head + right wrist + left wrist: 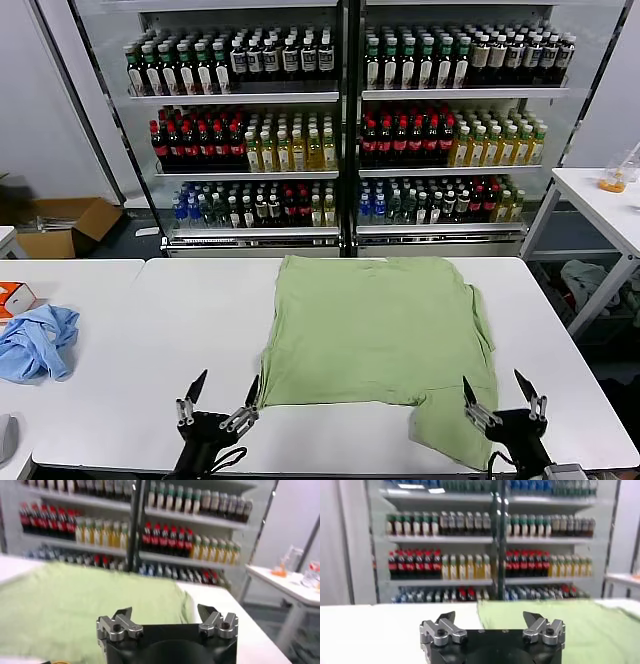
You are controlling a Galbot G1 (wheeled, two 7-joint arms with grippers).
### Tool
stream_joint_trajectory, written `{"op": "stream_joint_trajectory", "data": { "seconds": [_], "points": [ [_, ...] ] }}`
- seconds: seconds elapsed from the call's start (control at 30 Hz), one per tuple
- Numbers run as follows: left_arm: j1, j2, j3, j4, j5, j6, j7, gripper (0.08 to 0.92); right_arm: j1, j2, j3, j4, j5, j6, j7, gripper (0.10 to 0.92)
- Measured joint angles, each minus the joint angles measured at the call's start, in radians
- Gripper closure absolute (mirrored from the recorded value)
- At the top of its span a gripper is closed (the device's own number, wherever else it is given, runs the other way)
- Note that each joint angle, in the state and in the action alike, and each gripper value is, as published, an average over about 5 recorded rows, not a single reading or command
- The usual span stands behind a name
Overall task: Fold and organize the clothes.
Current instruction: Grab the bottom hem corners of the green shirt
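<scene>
My right gripper takes hold of the light green shirt by the end of its near sleeve next, to fold it over.
The light green shirt lies spread flat on the white table, plain side up, with no buttons or logo showing. One sleeve hangs toward the near edge at the right. My left gripper is open and empty just off the shirt's near left corner. My right gripper is open and empty at the near right corner, beside the sleeve. The shirt also shows in the left wrist view beyond the open left gripper, and in the right wrist view beyond the open right gripper.
A crumpled light blue cloth and an orange box lie at the far left of the table. Drink shelves stand behind the table. A second white table stands at the right.
</scene>
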Motion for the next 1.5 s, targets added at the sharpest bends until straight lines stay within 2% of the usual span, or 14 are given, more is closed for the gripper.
{"op": "stream_joint_trajectory", "data": {
  "seconds": [0.37, 0.7, 0.77, 0.97, 1.5],
  "points": [
    [-0.116, 0.051, 0.052, 0.105, -0.027, 0.148, -0.022, 0.177, -0.043, 0.011, -0.031, -0.012, -0.012, -0.062, 0.005, 0.203],
    [-0.216, 0.070, 0.103, 0.199, -0.057, 0.230, -0.039, 0.177, -0.016, 0.029, -0.074, -0.059, 0.014, -0.094, 0.003, 0.203],
    [-0.234, 0.072, 0.110, 0.216, -0.060, 0.238, -0.042, 0.177, -0.008, 0.031, -0.080, -0.066, 0.024, -0.100, 0.001, 0.231],
    [-0.270, 0.079, 0.119, 0.254, -0.072, 0.250, -0.051, 0.209, 0.005, 0.034, -0.094, -0.074, 0.064, -0.115, -0.005, 0.405],
    [-0.298, 0.094, 0.130, 0.291, -0.101, 0.244, -0.045, 0.666, 0.021, 0.032, -0.102, -0.085, 0.143, -0.130, -0.012, 0.854]
  ]
}}
